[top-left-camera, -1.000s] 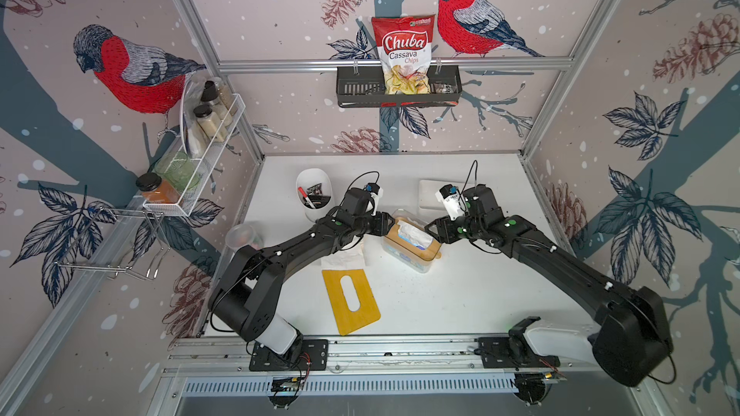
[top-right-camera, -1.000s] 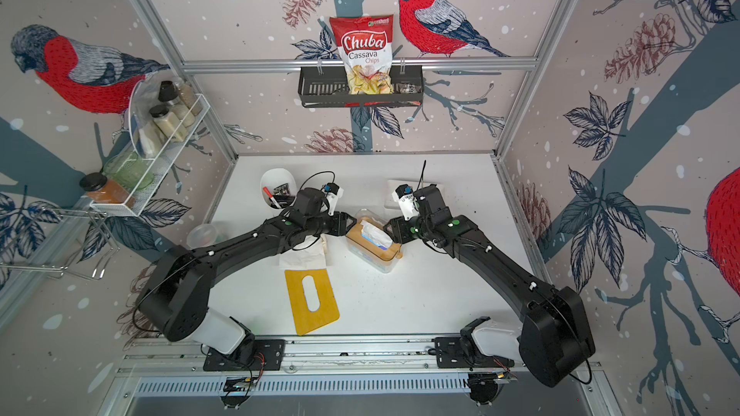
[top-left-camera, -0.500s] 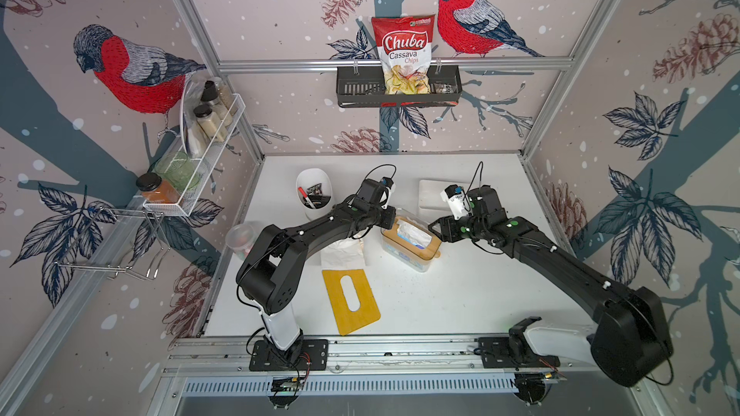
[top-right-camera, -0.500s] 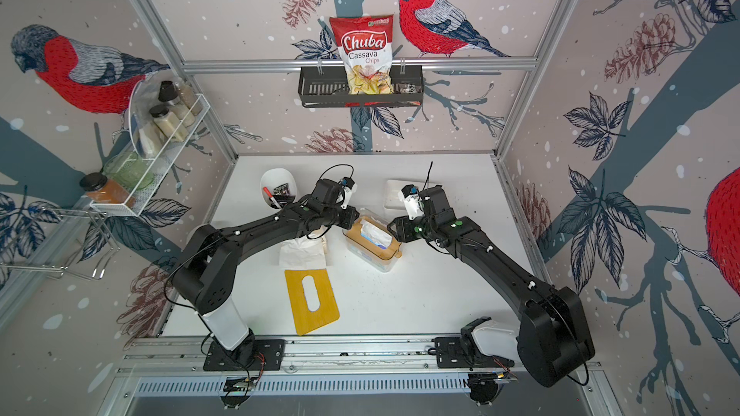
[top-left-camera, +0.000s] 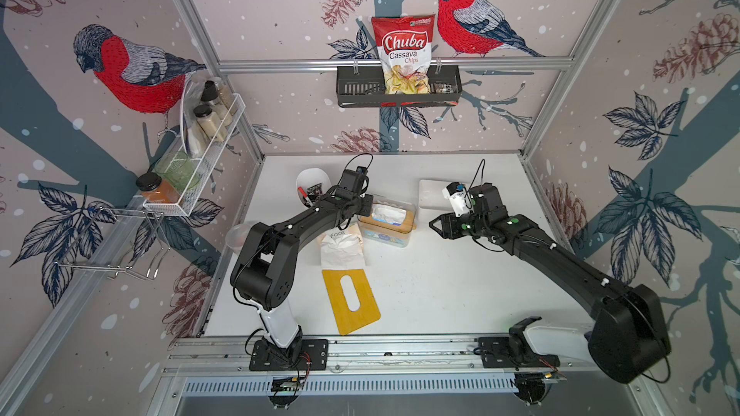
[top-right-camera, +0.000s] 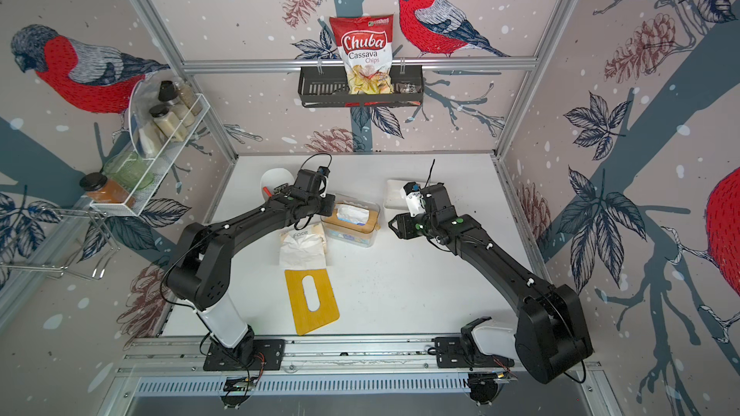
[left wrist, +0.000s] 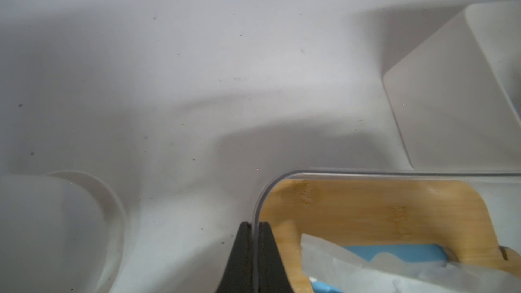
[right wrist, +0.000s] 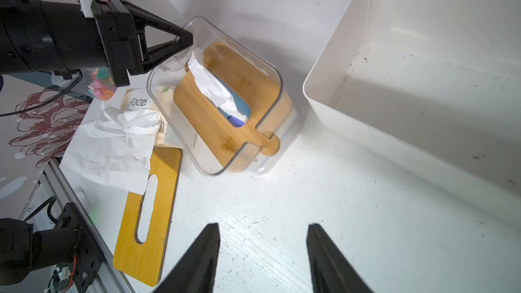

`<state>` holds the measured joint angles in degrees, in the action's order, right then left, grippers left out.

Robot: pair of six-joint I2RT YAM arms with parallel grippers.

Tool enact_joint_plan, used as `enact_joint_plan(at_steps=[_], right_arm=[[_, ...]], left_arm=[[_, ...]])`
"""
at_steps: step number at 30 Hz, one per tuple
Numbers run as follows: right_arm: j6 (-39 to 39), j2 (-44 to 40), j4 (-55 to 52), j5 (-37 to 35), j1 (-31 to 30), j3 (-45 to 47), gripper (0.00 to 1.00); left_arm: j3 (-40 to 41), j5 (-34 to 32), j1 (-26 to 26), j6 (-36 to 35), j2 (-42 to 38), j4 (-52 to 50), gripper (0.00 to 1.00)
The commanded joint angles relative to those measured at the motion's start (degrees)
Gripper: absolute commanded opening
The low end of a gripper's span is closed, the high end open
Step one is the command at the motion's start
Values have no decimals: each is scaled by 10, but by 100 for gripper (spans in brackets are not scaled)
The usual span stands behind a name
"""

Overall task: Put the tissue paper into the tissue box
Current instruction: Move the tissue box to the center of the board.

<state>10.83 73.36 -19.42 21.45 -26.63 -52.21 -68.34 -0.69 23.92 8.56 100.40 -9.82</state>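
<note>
I should move the tissue box about 11 cm outward with my left gripper before I let go of it. The tissue box's base (top-left-camera: 385,242) sits short of the rear tabletop.
The tissue box (top-left-camera: 396,234) (top-right-camera: 360,234) is a clear plastic tub with a slotted bamboo board inside it. White tissue paper (top-left-camera: 387,214) (top-right-camera: 352,212) (right wrist: 214,88) sticks up through the slot. My left gripper (top-left-camera: 363,210) (top-right-camera: 329,208) (left wrist: 256,225) (right wrist: 187,39) is shut on the box's clear rim (left wrist: 366,174) at its left corner, one finger inside and one outside. My right gripper (top-left-camera: 435,228) (top-right-camera: 394,226) (right wrist: 263,225) hangs open over bare table to the right of the box, holding nothing.
A pack of "face" tissues (top-left-camera: 342,248) and a yellow slotted bamboo lid (top-left-camera: 352,300) lie in front of the box. Behind my right gripper stands a white tray (top-left-camera: 430,194) (right wrist: 423,80). A white cup (top-left-camera: 310,184) with pens stands behind my left arm.
My left gripper has swung from the box's left side to its corner and closed on the clear rim. The right arm has barely moved.
</note>
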Motion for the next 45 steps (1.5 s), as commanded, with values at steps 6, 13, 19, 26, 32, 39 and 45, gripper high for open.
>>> enact_joint_plan(at_steps=[6,13,19,26,32,39,45], right_arm=[[26,0,-4,-51,0,-15,55],[44,46,16,-174,2,-57,60],[55,98,18,-263,47,-98,64],[77,138,34,-278,161,-107,67],[76,211,29,-265,187,-136,66],[69,282,30,-264,182,-174,46],[52,300,12,-322,157,-182,24]], left_arm=[[-87,-16,-44,30,66,-6,1],[-203,-21,-51,78,160,-33,0],[-232,-14,-50,96,170,-47,10],[-167,75,-50,111,82,11,40],[-78,163,-43,143,-19,99,53],[3,211,-35,162,-97,147,57],[77,215,-34,175,-157,168,58]])
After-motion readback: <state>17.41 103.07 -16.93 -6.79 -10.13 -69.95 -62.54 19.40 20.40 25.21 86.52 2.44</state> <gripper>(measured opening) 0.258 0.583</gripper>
